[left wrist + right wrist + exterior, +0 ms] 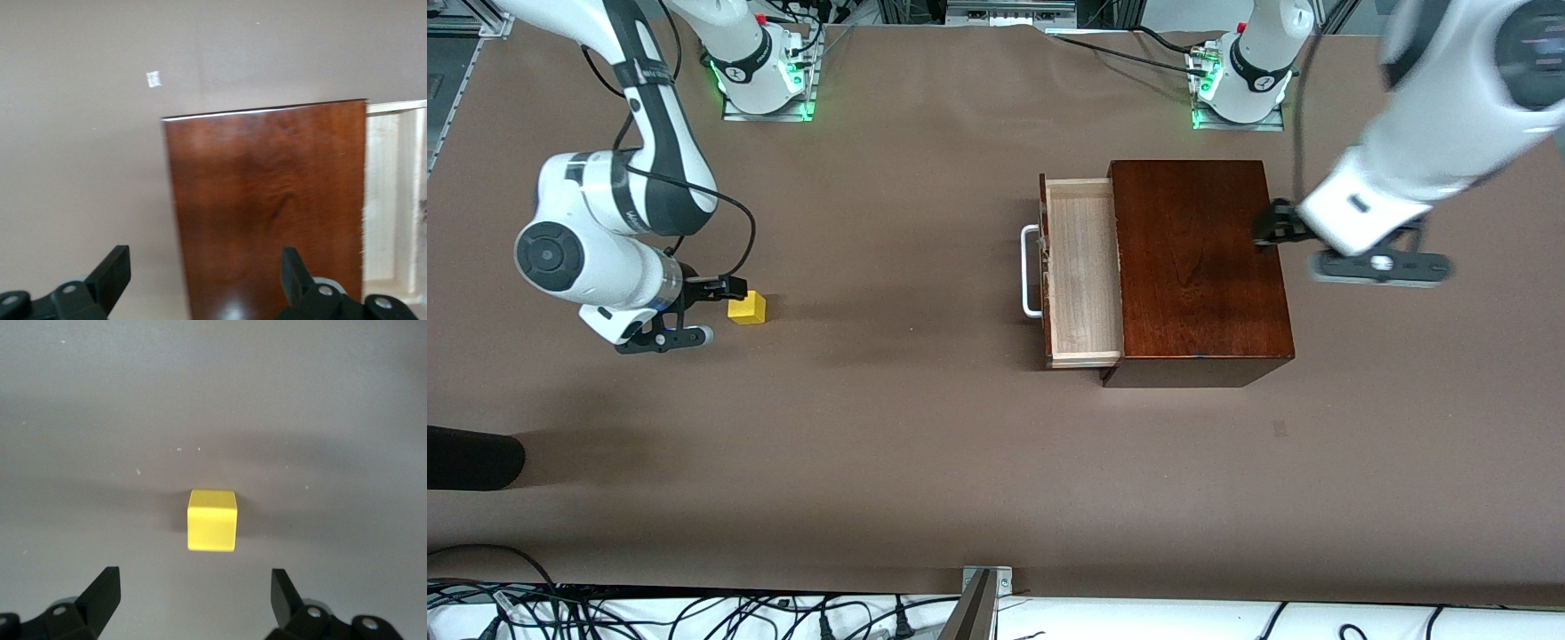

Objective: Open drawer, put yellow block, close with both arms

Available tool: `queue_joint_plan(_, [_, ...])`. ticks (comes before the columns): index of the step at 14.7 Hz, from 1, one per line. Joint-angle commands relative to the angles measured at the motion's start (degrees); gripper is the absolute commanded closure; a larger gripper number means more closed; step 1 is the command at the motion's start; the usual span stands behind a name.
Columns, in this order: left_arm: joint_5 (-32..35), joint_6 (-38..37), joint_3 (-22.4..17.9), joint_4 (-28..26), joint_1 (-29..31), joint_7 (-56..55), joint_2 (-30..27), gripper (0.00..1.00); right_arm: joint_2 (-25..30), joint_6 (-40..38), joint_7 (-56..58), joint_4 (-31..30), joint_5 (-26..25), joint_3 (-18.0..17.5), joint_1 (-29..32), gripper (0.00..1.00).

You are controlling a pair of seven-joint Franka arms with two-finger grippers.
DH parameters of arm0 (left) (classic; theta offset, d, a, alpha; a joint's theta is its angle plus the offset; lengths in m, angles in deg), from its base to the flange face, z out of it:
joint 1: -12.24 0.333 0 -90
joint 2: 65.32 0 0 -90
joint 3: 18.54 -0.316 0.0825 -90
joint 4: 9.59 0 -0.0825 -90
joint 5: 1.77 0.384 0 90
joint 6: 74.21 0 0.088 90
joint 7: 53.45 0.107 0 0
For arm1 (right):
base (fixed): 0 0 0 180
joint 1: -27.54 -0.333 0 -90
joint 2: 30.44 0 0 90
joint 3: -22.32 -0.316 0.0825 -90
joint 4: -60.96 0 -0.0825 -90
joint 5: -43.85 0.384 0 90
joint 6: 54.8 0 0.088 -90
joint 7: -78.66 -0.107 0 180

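My right gripper grabs the yellow block (747,308) by its two opposite sides next, to put it in the drawer (1083,271).
The yellow block (747,308) rests on the brown table toward the right arm's end. My right gripper (727,288) is well above it and open. In the right wrist view the block (212,520) lies just ahead of the open right gripper (193,595), not between the fingers. The drawer (1083,271) is pulled out of the dark wooden box (1196,267), its pale tray empty and its white handle (1032,271) facing the right arm's end. My left gripper (1272,227) is open over the box's edge at the left arm's end. The left wrist view shows the left gripper (207,275) open above the box top (267,213), with the tray (393,200) showing.
A black rounded object (471,458) lies at the table's edge toward the right arm's end, nearer the front camera. Cables (694,618) and a metal bracket (983,591) run along the front edge. Bare brown table lies between the block and the drawer.
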Motion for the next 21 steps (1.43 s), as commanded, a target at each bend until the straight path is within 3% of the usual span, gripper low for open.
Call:
queue_joint_plan(1, [-2.11, 0.69, -6.81, -4.69, -1.39, 6.0, -5.19, 0.0, 1.72, 8.63, -0.43, -7.6, 0.94, -0.13, -0.03, 0.0])
queue_joint_plan(5, [-0.79, 3.41, -9.28, -6.01, -0.6, 5.48, -8.45, 0.0, 1.02, 20.68, -0.35, -14.82, 0.94, -0.3, -0.03, 0.0])
queue_joint_plan(7, [-1.05, 3.42, -11.74, -7.33, -0.6, 5.4, -8.89, 0.0, -0.73, 21.92, -0.35, -15.01, 0.94, -0.3, -0.03, 0.0])
queue_joint_plan(14, [-0.79, 2.8, -11.4, -8.13, -0.51, 6.45, -10.48, 0.0, -4.16, 24.39, -0.43, -15.18, 1.03, -0.39, -0.03, 0.02])
queue_joint_plan(15, [-0.79, 2.8, -11.22, -8.04, -0.51, 6.45, -10.39, 0.0, -4.25, 24.39, -0.43, -15.18, 1.47, -0.39, -0.03, 0.06])
queue_joint_plan(17, [-0.7, 2.89, -11.13, -7.86, -0.6, 6.36, -10.3, 0.0, -4.34, 24.3, -0.43, -15.18, 2.87, -0.48, -0.03, 0.24])
queue_joint_plan(19, [-0.7, 2.89, -11.04, -7.77, -0.6, 6.45, -10.3, 0.0, -4.52, 23.95, -0.43, -15.18, 2.96, -0.83, -0.03, 0.58])
queue_joint_plan(21, [-0.7, 2.89, -10.87, -7.77, -0.69, 6.45, -10.3, 0.0, -3.82, 23.43, 0.53, -14.75, 2.96, -0.83, -0.03, 0.82])
